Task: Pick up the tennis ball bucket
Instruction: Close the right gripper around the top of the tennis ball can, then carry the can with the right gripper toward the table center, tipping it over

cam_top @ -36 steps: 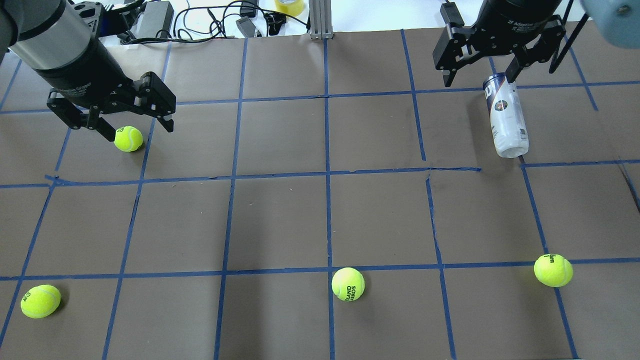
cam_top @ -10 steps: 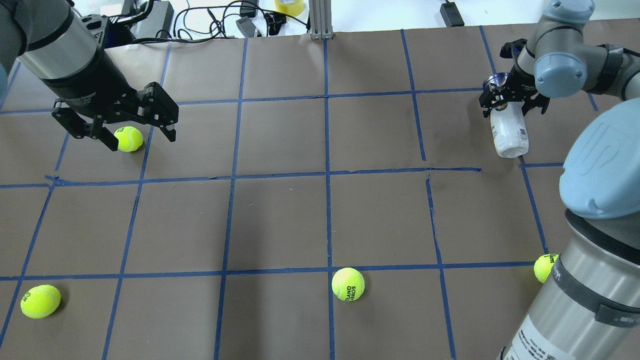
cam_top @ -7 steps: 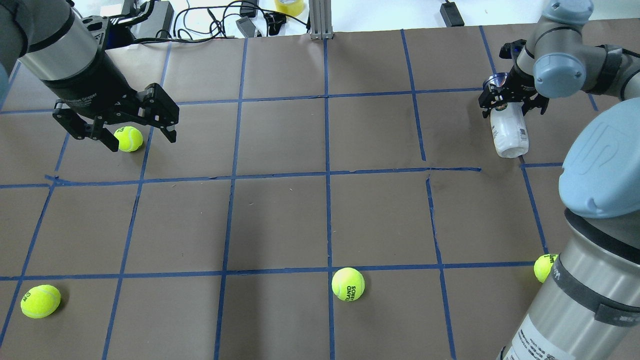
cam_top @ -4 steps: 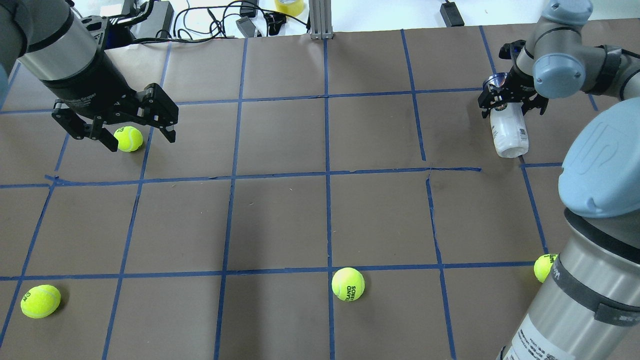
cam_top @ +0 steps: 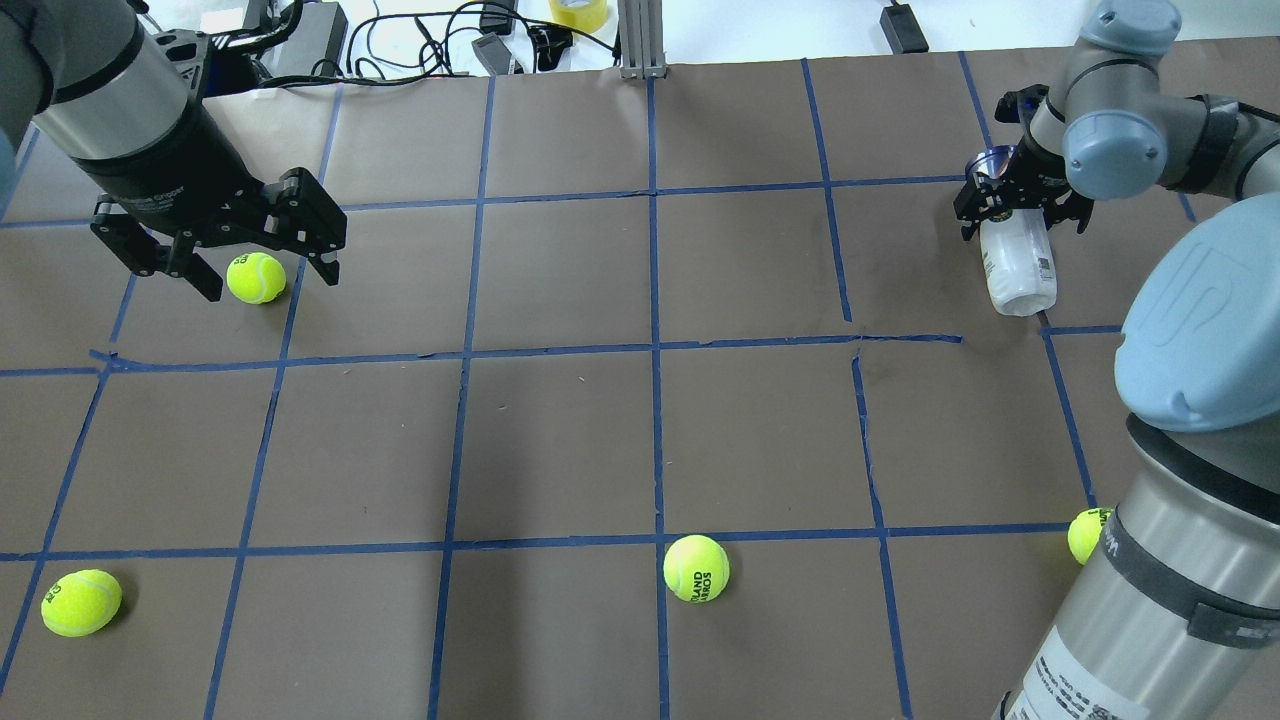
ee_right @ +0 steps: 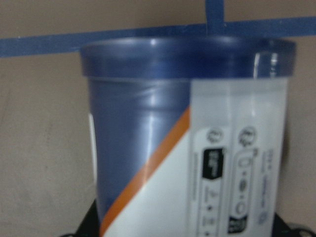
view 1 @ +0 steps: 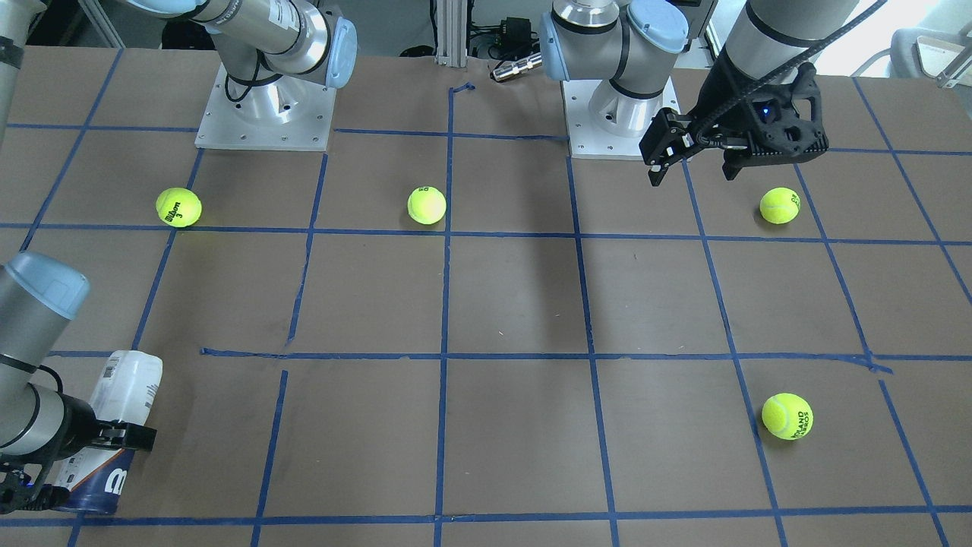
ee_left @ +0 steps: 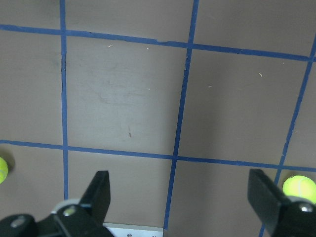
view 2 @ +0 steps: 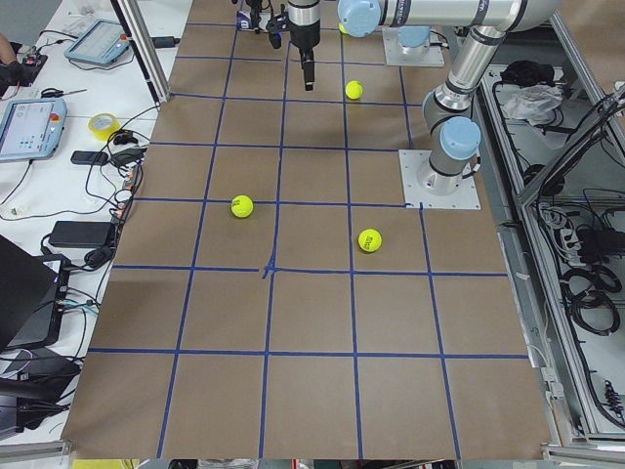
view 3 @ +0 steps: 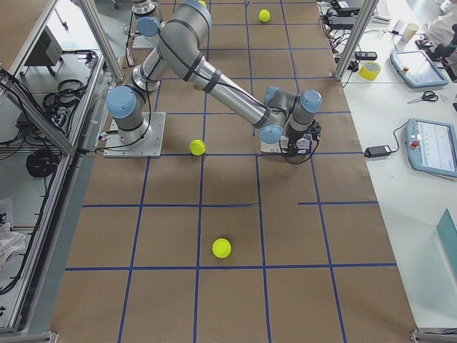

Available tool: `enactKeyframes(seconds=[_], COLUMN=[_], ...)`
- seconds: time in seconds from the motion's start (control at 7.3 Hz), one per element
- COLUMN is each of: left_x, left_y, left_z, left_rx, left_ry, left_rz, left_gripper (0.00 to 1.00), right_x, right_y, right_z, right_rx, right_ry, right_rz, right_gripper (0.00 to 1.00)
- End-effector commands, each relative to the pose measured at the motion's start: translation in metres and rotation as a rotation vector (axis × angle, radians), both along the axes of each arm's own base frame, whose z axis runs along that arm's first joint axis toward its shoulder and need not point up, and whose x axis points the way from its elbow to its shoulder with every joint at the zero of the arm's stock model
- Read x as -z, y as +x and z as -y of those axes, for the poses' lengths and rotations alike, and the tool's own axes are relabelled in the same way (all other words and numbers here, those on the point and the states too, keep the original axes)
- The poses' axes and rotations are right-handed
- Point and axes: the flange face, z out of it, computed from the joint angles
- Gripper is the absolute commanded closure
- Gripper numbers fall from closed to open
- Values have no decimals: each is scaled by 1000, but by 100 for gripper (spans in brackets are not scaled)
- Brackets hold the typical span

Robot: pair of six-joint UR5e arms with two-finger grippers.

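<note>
My right gripper is still open around the labelled middle of the tennis ball tube (view 1: 80, 463) (ee_right: 190, 197), and next it should close on it, carry it to the middle of the table and lay it down.
The tennis ball tube (cam_top: 1018, 268) lies on its side at the table's far right, white label up and navy band toward the far edge. It also shows in the front view (view 1: 125, 384) and fills the right wrist view (ee_right: 187, 148), where the navy band and orange stripe show. My right gripper (cam_top: 1022, 225) is low around its labelled middle, still open, with one jaw on each side of the tube (view 1: 80, 463). My left gripper (cam_top: 268, 290) is open and empty, hovering by a tennis ball (cam_top: 256, 277).
Three more tennis balls lie near the front: one left (cam_top: 80, 602), one middle (cam_top: 696, 568), one right (cam_top: 1088, 535) partly behind my right arm (cam_top: 1200, 340). Cables and adapters (cam_top: 420, 40) and a metal post (cam_top: 640, 40) line the far edge.
My right gripper came down from above the tube and now straddles it, almost still for the last second. My left gripper has shifted slightly left. The tube has not moved.
</note>
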Motion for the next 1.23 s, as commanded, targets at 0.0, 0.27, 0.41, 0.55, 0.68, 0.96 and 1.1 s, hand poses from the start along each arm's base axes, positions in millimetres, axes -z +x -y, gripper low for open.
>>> enactKeyframes(seconds=[0.0,0.27,0.41,0.55,0.68,0.96,1.1], left_x=[0,1,1,1,1,1,0], left_y=[1,4,4,5,4,5,6], left_z=[0,1,1,2,1,1,1], left_rx=[-2,-8,-9,-11,-8,-11,-11], left_ry=[-1,1,2,1,2,2,-1], left_rz=[1,1,1,1,0,1,1], left_gripper=[0,0,0,0,0,0,0], right_x=[-4,-3,-4,-8,-10,-38,-41], right_y=[-1,-2,-2,-1,1,8,16], right_z=[0,1,1,2,2,2,1], right_rx=[0,0,0,-3,-6,-18,-27], right_ry=[-4,-8,-13,-21,-25,-61,-59], right_rz=[-7,-8,-10,-14,-12,-28,-12], right_gripper=[15,19,23,25,24,23,22])
